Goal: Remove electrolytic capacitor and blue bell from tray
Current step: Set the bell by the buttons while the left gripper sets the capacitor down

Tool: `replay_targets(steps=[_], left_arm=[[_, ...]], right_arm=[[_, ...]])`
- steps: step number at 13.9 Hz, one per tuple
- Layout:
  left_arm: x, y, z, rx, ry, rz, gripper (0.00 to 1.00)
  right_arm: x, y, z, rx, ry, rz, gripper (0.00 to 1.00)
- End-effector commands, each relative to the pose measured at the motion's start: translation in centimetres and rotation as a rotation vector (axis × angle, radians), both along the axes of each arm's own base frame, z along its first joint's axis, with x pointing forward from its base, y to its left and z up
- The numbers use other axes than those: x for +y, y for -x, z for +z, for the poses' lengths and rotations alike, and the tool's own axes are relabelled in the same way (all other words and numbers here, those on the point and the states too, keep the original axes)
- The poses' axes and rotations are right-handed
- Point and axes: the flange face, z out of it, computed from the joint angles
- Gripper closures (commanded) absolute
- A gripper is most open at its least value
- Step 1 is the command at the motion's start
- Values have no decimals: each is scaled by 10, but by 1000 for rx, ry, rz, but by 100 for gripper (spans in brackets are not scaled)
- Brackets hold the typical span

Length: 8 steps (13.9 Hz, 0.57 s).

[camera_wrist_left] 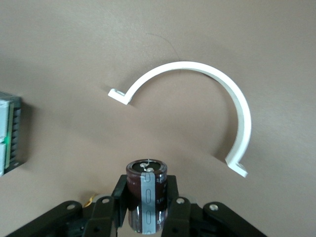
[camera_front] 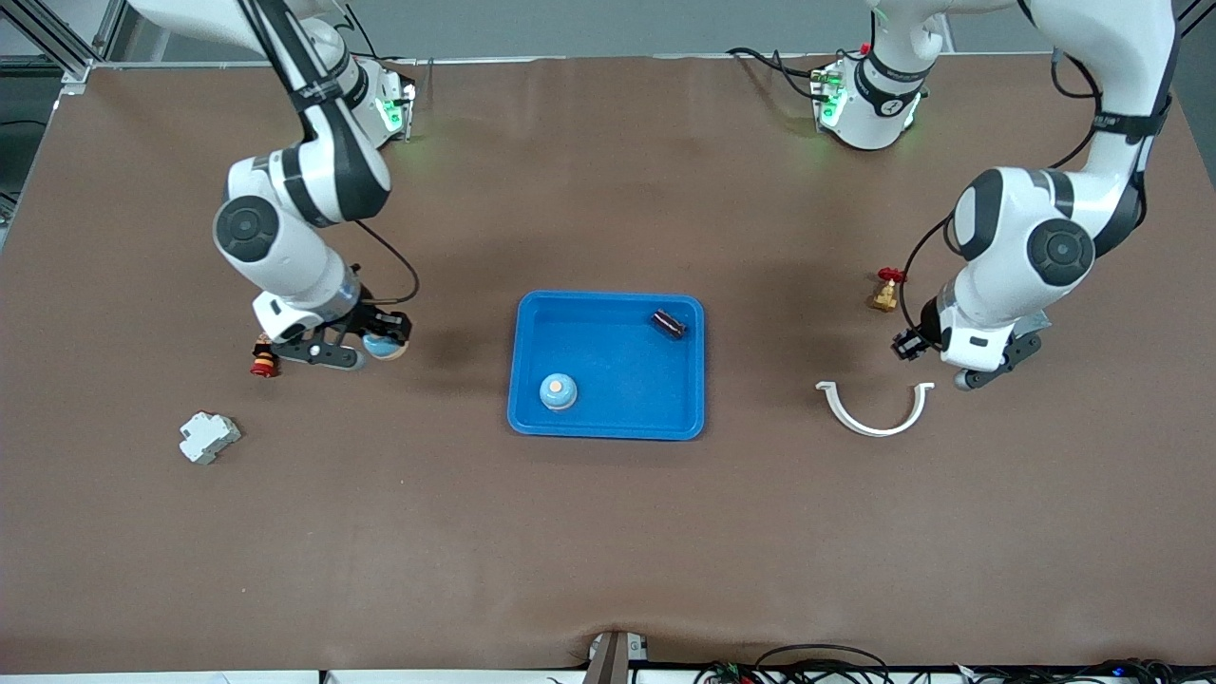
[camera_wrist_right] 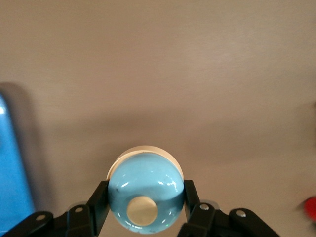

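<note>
The light blue bell's cream rim [camera_front: 394,355] [camera_wrist_right: 144,150] is hanging above the table, so the bell would fall if I opened now, and my right gripper needs to keep holding it. I should first move it about 13 cm across, away from the blue tray, and lower it about 11 cm, then let go.
My left gripper [camera_front: 909,345] is shut on a dark brown capacitor [camera_wrist_left: 146,190] with a grey stripe and holds it over the table beside a white curved clip. My right gripper [camera_front: 383,344] is shut on a light blue bell [camera_wrist_right: 144,197] with a cream button, low over the table toward the right arm's end. In the front view that bell [camera_front: 385,347] shows between the fingers. A blue tray [camera_front: 617,380] at the table's middle holds a second blue bell [camera_front: 558,390] and a second dark capacitor [camera_front: 668,323].
A white curved clip [camera_front: 874,410] lies by the left gripper and also shows in the left wrist view [camera_wrist_left: 207,89]. A brass valve with a red handle [camera_front: 886,291] stands nearby. A red stacked part [camera_front: 264,358] and a white breaker [camera_front: 209,437] lie near the right gripper.
</note>
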Motion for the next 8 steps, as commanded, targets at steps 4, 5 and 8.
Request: replay_targets(steps=[4, 5, 8], left_arm=[[-3, -24, -57, 17, -12, -58, 100], [-3, -27, -63, 23, -11, -57, 100], [-6, -29, -70, 29, -9, -58, 100]], right_arm=[[-69, 22, -22, -14, -9, 125, 100], [-80, 24, -26, -15, -8, 138, 100], [-114, 26, -36, -16, -7, 162, 100]])
